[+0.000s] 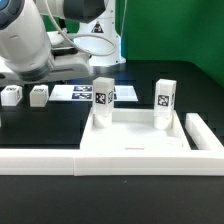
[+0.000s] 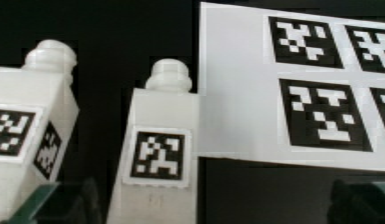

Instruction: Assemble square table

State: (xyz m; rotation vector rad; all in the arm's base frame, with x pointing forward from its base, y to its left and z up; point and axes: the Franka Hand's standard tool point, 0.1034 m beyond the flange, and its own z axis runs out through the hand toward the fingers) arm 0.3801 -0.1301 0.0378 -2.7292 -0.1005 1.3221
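It isn't time to close yet: my gripper's fingers are above the loose leg beside the marker board and would miss it. I should lower my gripper first, then close it on the leg.
The square tabletop (image 1: 135,140) lies flat inside the white rail, with two legs (image 1: 103,98) (image 1: 164,100) standing upright at its far corners. Two loose legs (image 1: 10,95) (image 1: 38,94) lie on the black table at the exterior view's left, below my arm (image 1: 30,45). In the wrist view these legs (image 2: 29,115) (image 2: 162,145) lie side by side. My gripper (image 2: 210,202) is open above them. One dark finger (image 2: 61,198) sits between the two legs, the other (image 2: 363,198) is over the marker board's side. It holds nothing.
The marker board (image 1: 82,95) (image 2: 295,80) lies flat just beside the loose legs. The long white L-shaped rail (image 1: 100,160) runs along the front and up the exterior view's right side (image 1: 205,135) of the tabletop.
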